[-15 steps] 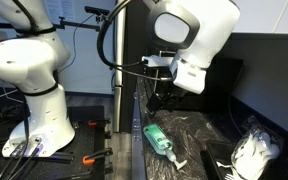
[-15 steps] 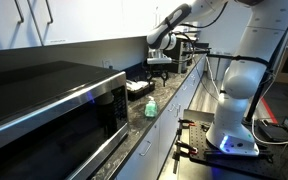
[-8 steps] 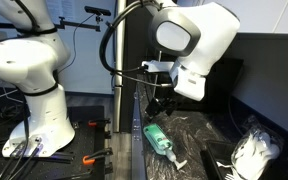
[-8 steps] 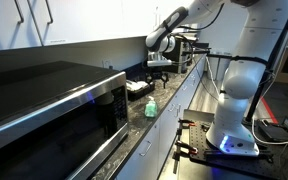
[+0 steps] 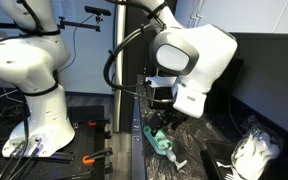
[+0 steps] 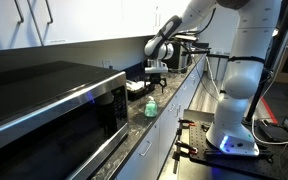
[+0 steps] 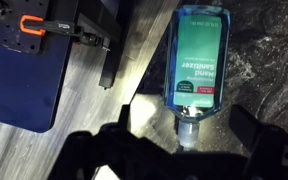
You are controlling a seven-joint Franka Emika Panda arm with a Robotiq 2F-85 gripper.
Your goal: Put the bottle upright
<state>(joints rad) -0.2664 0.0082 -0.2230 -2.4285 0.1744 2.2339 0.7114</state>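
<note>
The robot's gripper will next take the hand sanitizer bottle (image 5: 160,142) by its pump neck, with fingers on either side. The bottle's base then stays free for setting it upright.
A green hand sanitizer bottle (image 5: 160,142) lies on its side on the dark speckled countertop (image 5: 199,128). It also shows in an exterior view (image 6: 151,106). In the wrist view the bottle (image 7: 196,55) lies lengthwise with its pump end pointing toward the jaws. My gripper (image 5: 162,121) hangs just above the bottle, open and empty; it also shows in an exterior view (image 6: 154,78). In the wrist view the dark fingers (image 7: 184,128) sit on either side of the pump neck, apart from it.
A white crumpled bag (image 5: 254,150) and a black flat object (image 5: 220,160) lie on the counter past the bottle. A microwave (image 6: 54,100) and a dark tray (image 6: 137,88) stand along the counter. The counter edge drops to the floor (image 7: 84,110) beside the bottle.
My arm has come down and moved over the bottle; the gripper is now much closer to it. The bottle has not moved.
</note>
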